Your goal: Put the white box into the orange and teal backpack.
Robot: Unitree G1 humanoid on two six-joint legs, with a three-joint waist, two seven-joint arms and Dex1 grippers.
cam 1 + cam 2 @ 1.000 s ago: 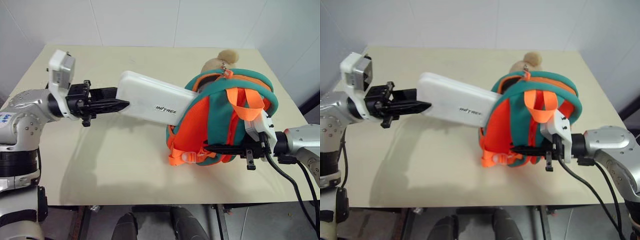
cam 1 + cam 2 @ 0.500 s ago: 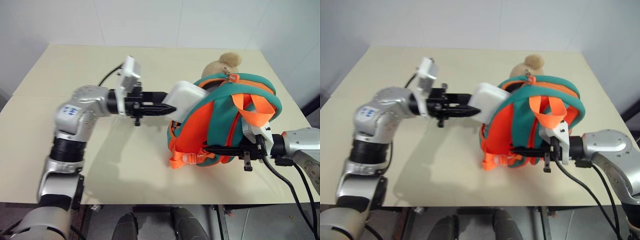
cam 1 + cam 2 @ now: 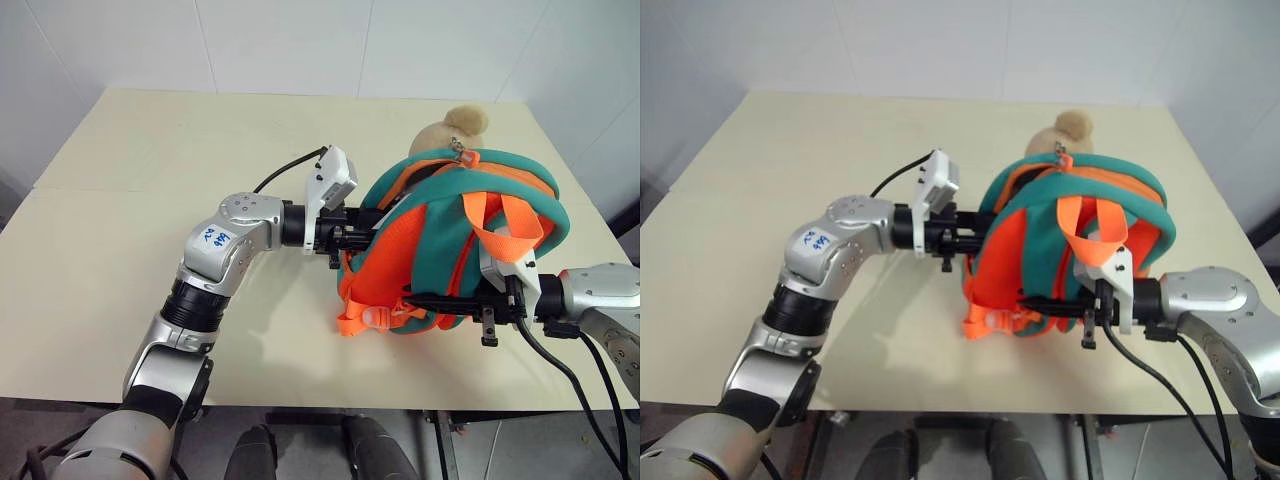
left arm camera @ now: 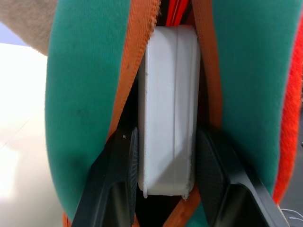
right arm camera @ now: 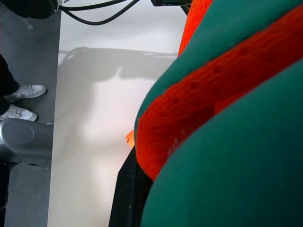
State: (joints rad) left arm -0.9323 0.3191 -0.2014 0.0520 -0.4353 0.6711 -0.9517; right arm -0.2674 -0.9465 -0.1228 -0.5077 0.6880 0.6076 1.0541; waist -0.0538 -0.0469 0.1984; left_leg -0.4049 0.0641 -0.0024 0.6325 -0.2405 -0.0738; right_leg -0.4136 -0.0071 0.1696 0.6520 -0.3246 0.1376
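The white box (image 4: 168,109) sits between the backpack's orange rims in the left wrist view and would rest inside, so my left gripper should open its fingers.
The orange and teal backpack (image 3: 450,240) stands upright on the right half of the table, with its tan plush charm (image 3: 452,124) behind its top. In the left wrist view the white box (image 4: 168,109) sits edge-on between the backpack's teal and orange rims, and my left gripper (image 4: 168,142) is shut on its near end. From the head views the left gripper (image 3: 352,236) has its fingers sunk into the opening on the backpack's left side, hiding the box. My right gripper (image 3: 430,298) is shut on the backpack's lower edge, its black finger (image 5: 127,189) pressed against the fabric.
The beige table (image 3: 130,170) has free surface to the left and front of the backpack. White walls close in behind and to the right. A black cable (image 3: 570,385) hangs off my right arm past the table's front edge. A person's white shoes (image 5: 21,92) stand on the floor.
My left gripper has travelled right with the white box and pushed it into the backpack's opening, so the box is now hidden in the head views. The right gripper has kept still.
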